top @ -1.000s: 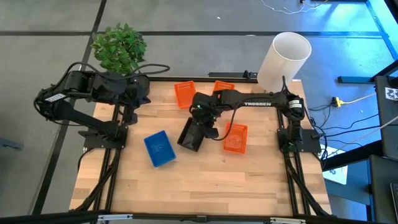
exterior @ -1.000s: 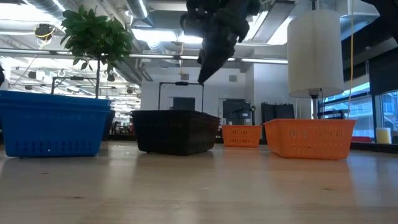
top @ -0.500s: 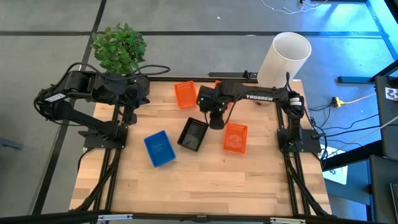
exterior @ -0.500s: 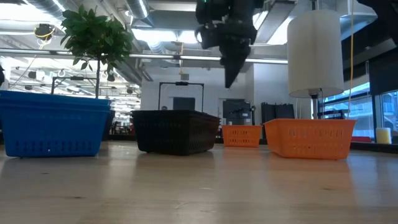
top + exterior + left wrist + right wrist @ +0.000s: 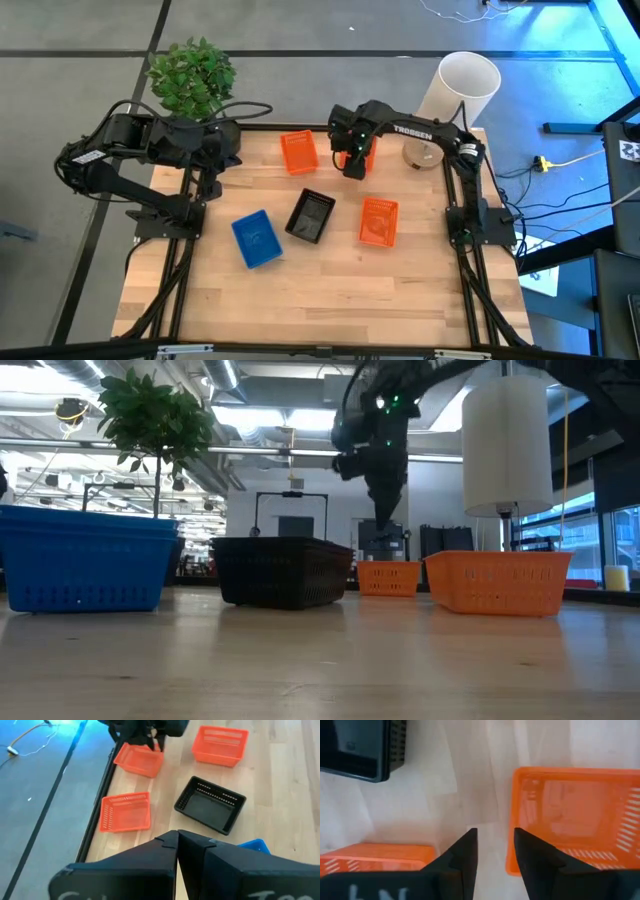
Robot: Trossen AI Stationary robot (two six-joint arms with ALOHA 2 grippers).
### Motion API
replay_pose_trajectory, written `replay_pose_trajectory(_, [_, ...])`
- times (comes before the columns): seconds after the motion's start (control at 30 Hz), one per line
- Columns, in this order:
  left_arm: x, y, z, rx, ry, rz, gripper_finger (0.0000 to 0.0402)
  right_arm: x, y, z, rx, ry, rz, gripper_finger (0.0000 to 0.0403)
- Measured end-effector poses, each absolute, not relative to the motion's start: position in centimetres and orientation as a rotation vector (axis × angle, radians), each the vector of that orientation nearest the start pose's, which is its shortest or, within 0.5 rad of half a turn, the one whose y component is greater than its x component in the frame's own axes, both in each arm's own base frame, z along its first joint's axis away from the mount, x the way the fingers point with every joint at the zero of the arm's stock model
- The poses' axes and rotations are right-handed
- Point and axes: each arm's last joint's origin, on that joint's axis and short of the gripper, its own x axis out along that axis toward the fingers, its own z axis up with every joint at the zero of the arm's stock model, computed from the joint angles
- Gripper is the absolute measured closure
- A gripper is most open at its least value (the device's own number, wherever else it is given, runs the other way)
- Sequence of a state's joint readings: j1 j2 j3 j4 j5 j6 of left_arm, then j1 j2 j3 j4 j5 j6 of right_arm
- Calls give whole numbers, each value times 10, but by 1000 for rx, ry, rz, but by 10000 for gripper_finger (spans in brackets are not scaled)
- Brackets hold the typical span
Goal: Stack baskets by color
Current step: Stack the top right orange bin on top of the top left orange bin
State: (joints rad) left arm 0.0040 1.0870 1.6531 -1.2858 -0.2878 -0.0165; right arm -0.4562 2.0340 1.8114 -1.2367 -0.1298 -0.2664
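Next, my right gripper grabs one of the orange baskets by its rim to stack them.
Three orange baskets rest flat on the table: one at the far edge, one beside it, one nearer at the right. A black basket and a blue basket sit mid-table. My right gripper hangs open, pointing down, above the table just beside the second far orange basket, touching nothing. My left gripper is shut and empty, held high off the table's far left corner.
A potted plant stands at the far left corner behind the left arm. A tall white cylinder stands at the far right corner. Bare wood stretches across the table's near half.
My right gripper has swung from above the black basket toward the table's far edge and somewhat right. It now hangs by the far orange basket and has tipped from a slant to pointing straight down. No basket has moved.
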Motion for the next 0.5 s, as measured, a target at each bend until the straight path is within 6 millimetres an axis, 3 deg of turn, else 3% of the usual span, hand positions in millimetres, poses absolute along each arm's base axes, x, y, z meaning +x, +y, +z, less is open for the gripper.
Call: replay_pose_trajectory(0.5, [143, 9, 456, 60, 706, 314, 401, 376, -186, 189, 147, 1558, -6, 275])
